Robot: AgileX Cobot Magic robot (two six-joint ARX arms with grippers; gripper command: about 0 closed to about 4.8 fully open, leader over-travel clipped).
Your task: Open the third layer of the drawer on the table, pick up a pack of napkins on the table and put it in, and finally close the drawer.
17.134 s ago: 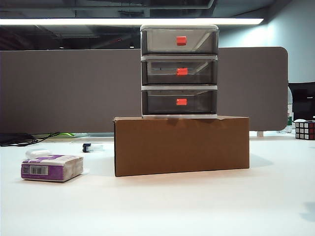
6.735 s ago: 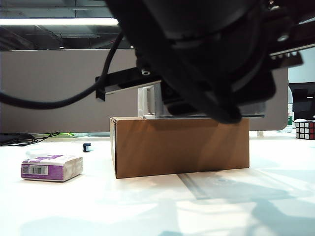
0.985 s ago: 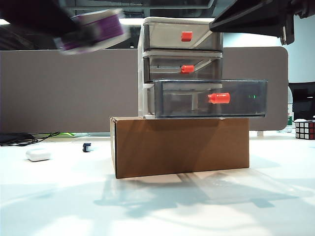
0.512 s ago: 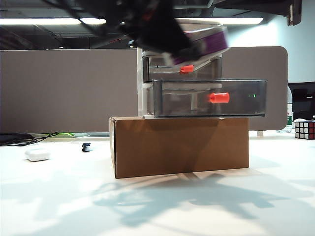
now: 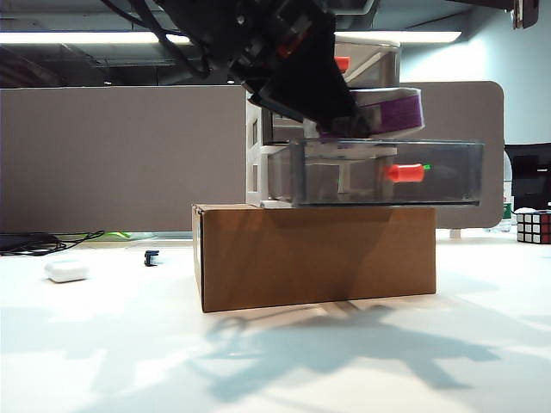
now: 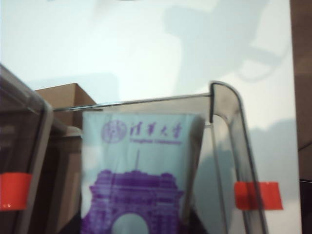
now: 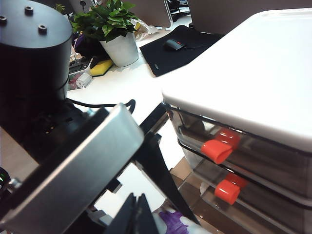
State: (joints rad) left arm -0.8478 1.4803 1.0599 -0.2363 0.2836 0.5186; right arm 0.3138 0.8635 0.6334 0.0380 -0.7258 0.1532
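The pack's lower edge (image 5: 394, 135) is over the smoky grey tray (image 5: 370, 175), within the tray's sides, so the pack would lie inside. My left gripper should open now.
The drawer (image 5: 323, 129) stands on a brown cardboard box (image 5: 314, 254). Its third layer (image 5: 387, 176), a smoky grey tray with a red-orange handle (image 5: 405, 172), is pulled far out. My left gripper (image 5: 357, 116) is shut on the pack of napkins (image 5: 392, 112), which hangs right over the open tray. In the left wrist view the purple and white pack (image 6: 139, 165) sits just inside the tray's front wall (image 6: 226, 126). My right gripper (image 7: 139, 214) is shut and empty, high beside the unit's white top (image 7: 253, 73).
A small white case (image 5: 66, 271) and a tiny dark object (image 5: 151, 257) lie on the white table (image 5: 129, 344) at the left. A Rubik's cube (image 5: 534, 228) stands at the far right. The left arm (image 5: 258, 43) hides the two upper tiers.
My left arm has swung the pack from the upper left across and down to just above the open tray. The tray now reaches slightly further right. The right arm has risen nearly out of view.
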